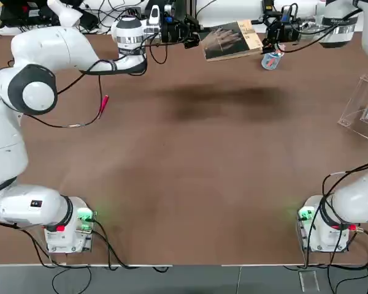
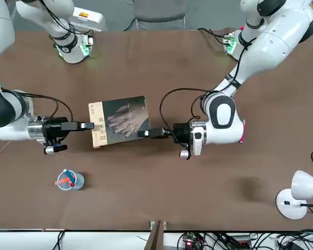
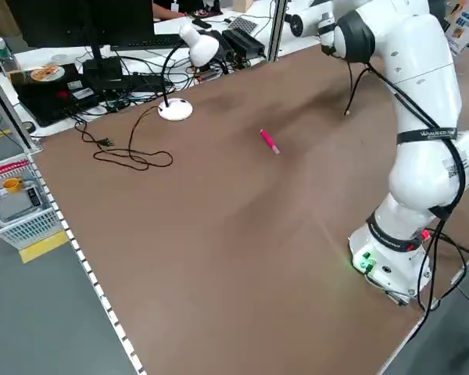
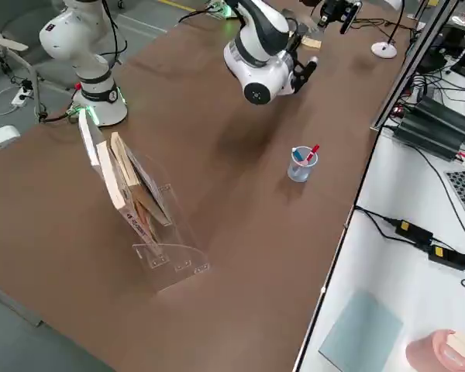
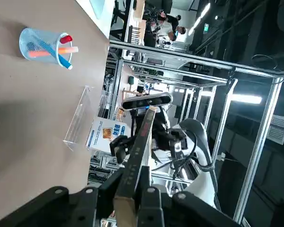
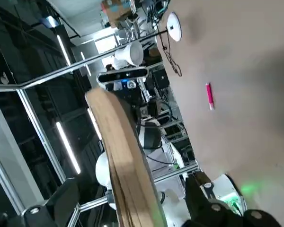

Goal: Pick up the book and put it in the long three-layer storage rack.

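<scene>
My right gripper will next grab the book by its tan-strip edge [image 2: 96, 125], so that the book's hand-picture end [image 2: 129, 120] stays free to go into the rack.
The book [image 1: 232, 41] has a dark cover with a pale hand picture and a tan strip, and it hangs above the table's far edge. My left gripper [image 1: 193, 41] is shut on the edge opposite the tan strip; the left wrist view shows the book [image 5: 137, 146] edge-on between the fingers [image 5: 149, 196]. My right gripper [image 2: 87, 125] is open at the tan-strip edge [image 2: 97, 125], one finger [image 6: 66, 194] on each side of the book [image 6: 120, 156]. The clear rack [image 1: 362, 104] stands at the table's right edge, with several books leaning in its dividers [image 4: 139, 205].
A clear cup of pens [image 1: 272, 60] stands on the table just below the right gripper. A pink pen [image 1: 103, 104] lies loose near the left arm. A white desk lamp [image 2: 297, 190] sits on the far edge on the robot's left side. Cables trail there.
</scene>
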